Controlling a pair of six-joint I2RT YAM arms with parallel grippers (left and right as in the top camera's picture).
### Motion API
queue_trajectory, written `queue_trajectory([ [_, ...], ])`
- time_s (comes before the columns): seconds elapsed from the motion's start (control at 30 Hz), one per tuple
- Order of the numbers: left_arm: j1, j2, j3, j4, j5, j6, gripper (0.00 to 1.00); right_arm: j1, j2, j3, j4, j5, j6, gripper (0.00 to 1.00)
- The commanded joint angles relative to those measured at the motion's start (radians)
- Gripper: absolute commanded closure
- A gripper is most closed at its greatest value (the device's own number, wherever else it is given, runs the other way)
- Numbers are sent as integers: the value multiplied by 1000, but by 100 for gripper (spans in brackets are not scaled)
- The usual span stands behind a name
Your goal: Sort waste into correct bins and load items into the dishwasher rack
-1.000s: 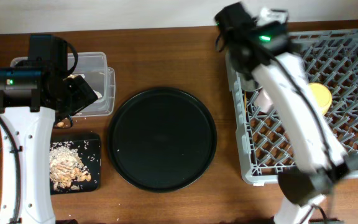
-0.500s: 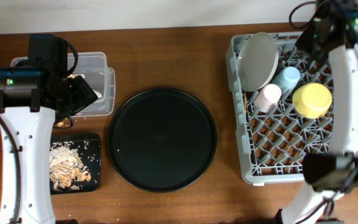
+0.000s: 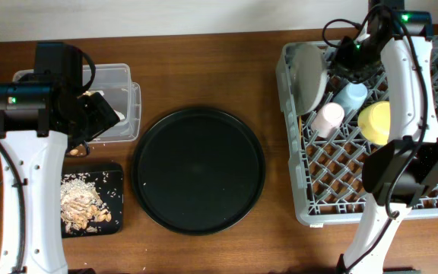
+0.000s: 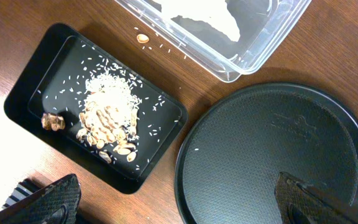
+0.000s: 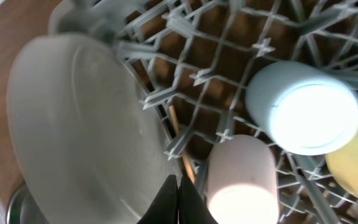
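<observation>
The closed fingers of my right gripper are empty beside the plate. The grey plate (image 3: pixel 310 76) (image 5: pixel 79 124) would stay on edge in the rack if I lifted my right gripper now.
The grey dishwasher rack (image 3: pixel 424 190) holds the grey plate (image 3: pixel 310 76) on edge at its left side. Beside the plate lie the pink cup (image 3: pixel 329 118), the light-blue cup (image 3: pixel 350 97) and the yellow bowl (image 3: pixel 376 122). My right gripper (image 3: pixel 342 67) hovers above the plate (image 5: pixel 79 124) and pink cup (image 5: pixel 241 180), shut on nothing. A thin wooden chopstick (image 5: pixel 174 124) shows between them. My left gripper (image 4: pixel 179 208) is open above the table, near the black tray (image 4: pixel 23 102) of food scraps (image 4: pixel 107 118). White tissue (image 4: pixel 197 15) lies in the clear tub (image 4: pixel 253 56).
A large round black tray (image 3: pixel 198 169) sits mid-table between the bins and the rack. One crumb (image 4: pixel 143 38) lies on the wood between tub and black tray. The right arm arches over the rack's right half.
The right arm swung off to the right, then came down over the cups with its jaws closed. The plate now stands steeper. The left arm is unmoved.
</observation>
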Motion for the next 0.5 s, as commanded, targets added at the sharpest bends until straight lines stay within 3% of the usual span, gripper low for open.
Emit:
queue_trajectory([
  [0.0, 2, 5, 6, -1, -7, 1, 1, 4, -45, 2, -12, -104, -40, 96],
  [0.27, 2, 5, 6, -1, -7, 1, 1, 5, -296, 4, -92, -44, -53, 96],
  [0.47, 2, 5, 6, -1, -7, 1, 1, 15, -563, 3, -334, -4, -167, 95],
])
